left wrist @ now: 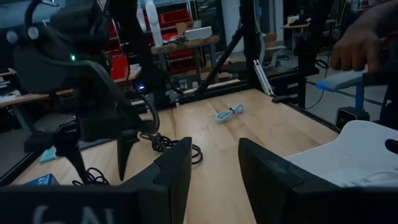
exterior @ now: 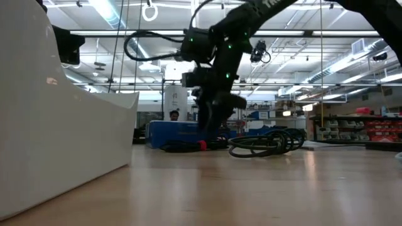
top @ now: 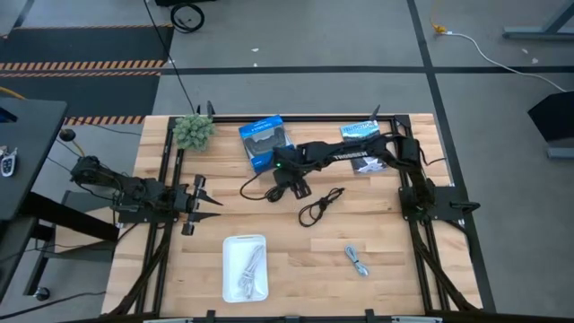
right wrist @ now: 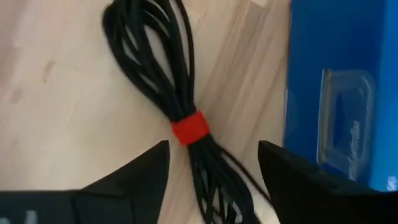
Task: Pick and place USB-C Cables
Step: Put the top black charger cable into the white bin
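Observation:
The black bundle is below the fingers of my right gripper, and they don't reach its red tie yet. My right gripper needs to lower before it closes, as it would miss the bundle now.
The black cable bundle with a red tie lies on the table in front of the blue box; it also shows in the high view and the low view. My right gripper hangs just above it, open, pointing down, one finger on either side of the bundle near the tie. The plain black cable lies to the right of it. Near the front edge lies the grey cable. The white cable rests in the white tray. My left gripper waits open at the table's left.
The blue box stands close behind the right gripper, and the black-and-white packet lies under the right arm. A green plant sits at the far left corner. The white tray lies near the front. A person's hand shows beyond the table.

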